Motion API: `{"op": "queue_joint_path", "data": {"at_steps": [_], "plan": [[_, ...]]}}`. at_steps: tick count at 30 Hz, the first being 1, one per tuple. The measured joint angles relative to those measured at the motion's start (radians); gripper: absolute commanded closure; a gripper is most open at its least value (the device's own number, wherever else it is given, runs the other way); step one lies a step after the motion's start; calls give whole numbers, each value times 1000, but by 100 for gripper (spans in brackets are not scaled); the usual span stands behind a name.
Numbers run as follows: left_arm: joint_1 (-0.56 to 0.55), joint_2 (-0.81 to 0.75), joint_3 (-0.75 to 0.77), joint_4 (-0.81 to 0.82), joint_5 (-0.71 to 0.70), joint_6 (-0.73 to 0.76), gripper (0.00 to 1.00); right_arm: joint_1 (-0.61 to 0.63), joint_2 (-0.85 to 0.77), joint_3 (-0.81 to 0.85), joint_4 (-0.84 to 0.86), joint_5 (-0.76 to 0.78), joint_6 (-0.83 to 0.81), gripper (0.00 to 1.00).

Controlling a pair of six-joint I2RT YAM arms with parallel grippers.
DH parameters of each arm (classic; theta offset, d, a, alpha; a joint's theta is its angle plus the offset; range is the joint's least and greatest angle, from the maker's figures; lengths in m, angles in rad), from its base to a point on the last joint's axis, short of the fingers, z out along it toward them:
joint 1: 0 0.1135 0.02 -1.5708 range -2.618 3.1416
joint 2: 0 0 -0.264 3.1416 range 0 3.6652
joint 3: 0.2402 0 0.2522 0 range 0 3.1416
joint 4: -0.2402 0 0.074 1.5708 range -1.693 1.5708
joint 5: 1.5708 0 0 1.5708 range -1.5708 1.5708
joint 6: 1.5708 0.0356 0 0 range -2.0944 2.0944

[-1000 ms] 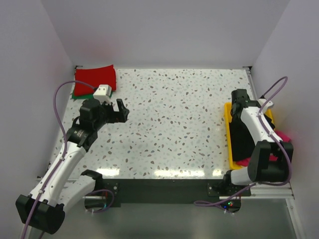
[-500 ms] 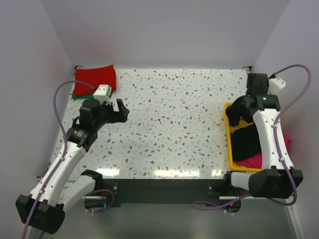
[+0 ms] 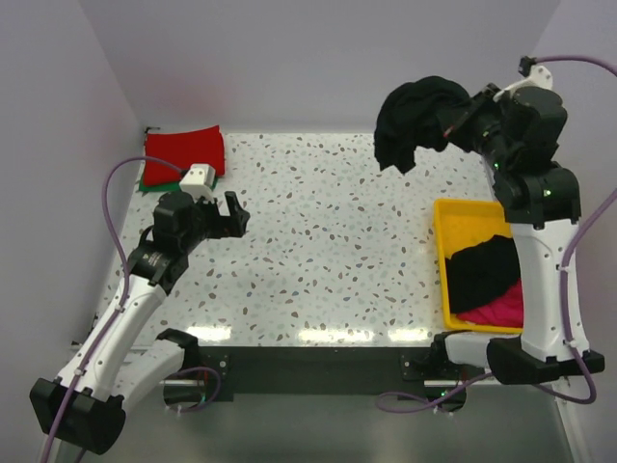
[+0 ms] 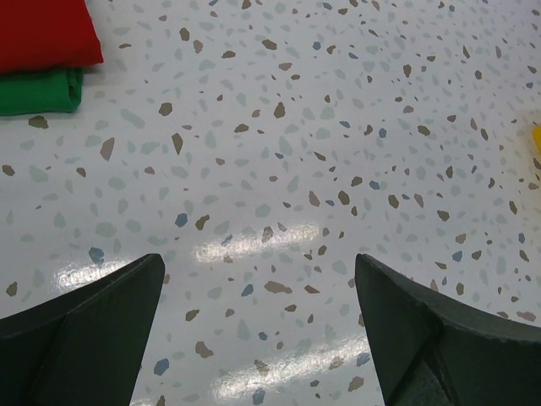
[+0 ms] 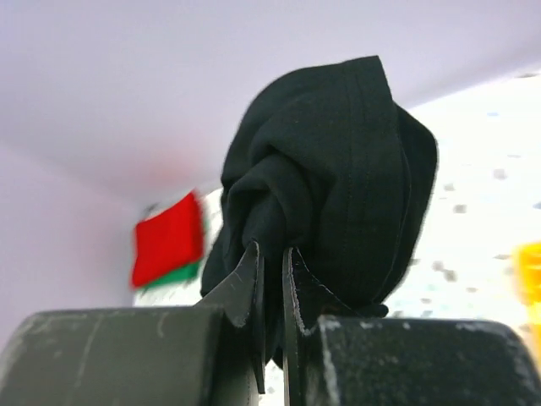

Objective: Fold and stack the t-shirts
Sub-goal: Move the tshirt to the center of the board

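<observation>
I will next use my left gripper to grab the loose end of the bunched black t-shirt, away from my right gripper. Then I can spread the t-shirt for folding.
My right gripper (image 3: 453, 123) (image 5: 272, 254) is raised high at the back right, shut on a bunched black t-shirt (image 3: 413, 121) (image 5: 338, 186) that hangs in the air above the table. A folded red t-shirt (image 3: 185, 151) (image 4: 42, 34) (image 5: 167, 238) lies on a folded green one (image 3: 154, 179) (image 4: 38, 91) in the back left corner. Another black t-shirt (image 3: 482, 272) and a pink one (image 3: 501, 307) lie crumpled in the yellow tray (image 3: 453, 217). My left gripper (image 3: 224, 214) (image 4: 258, 330) hovers open over bare tabletop at the left.
White walls enclose the speckled table (image 3: 337, 231) on three sides. The yellow tray stands against the right wall near the right arm's base. Purple cables loop off both arms.
The right gripper has closed on the black t-shirt in the tray and lifted it up and back, high above the table. The left arm has not moved.
</observation>
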Motion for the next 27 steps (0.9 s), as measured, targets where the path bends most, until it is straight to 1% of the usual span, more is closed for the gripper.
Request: {"op": "queue_joint_path", "data": {"at_steps": [4,7,8,9,10,11,12,13,15,20,23,26,27], "plan": [[0,-3,0,0,0,-2,0,191,37,-17,78,-42,13,100],[0,-3,0,0,5,-16,0,315,39,-125,169,-50,19,100],[0,-3,-2,3,11,-30,1,356,39,-171,196,-50,20,99],[0,-4,-9,14,19,-43,2,389,43,-222,224,-50,22,88],[0,-6,-23,27,25,-65,2,417,46,-282,259,-49,24,60],[0,-8,-41,39,31,-89,2,444,53,-341,282,-49,29,47],[0,-8,-57,47,35,-101,3,462,60,-396,305,-47,24,37],[0,-9,-84,66,40,-126,4,478,72,-451,322,-45,22,24],[0,-10,-147,101,53,-176,5,493,95,-563,354,-37,17,21],[-15,-1,-317,206,71,-265,9,494,92,-809,377,13,11,21],[-55,62,-369,277,73,-290,12,494,72,-933,404,28,13,22],[-111,136,-394,340,59,-301,16,500,71,-1018,453,29,21,23],[-130,156,-400,357,51,-305,20,506,73,-1037,467,29,24,23]]}}
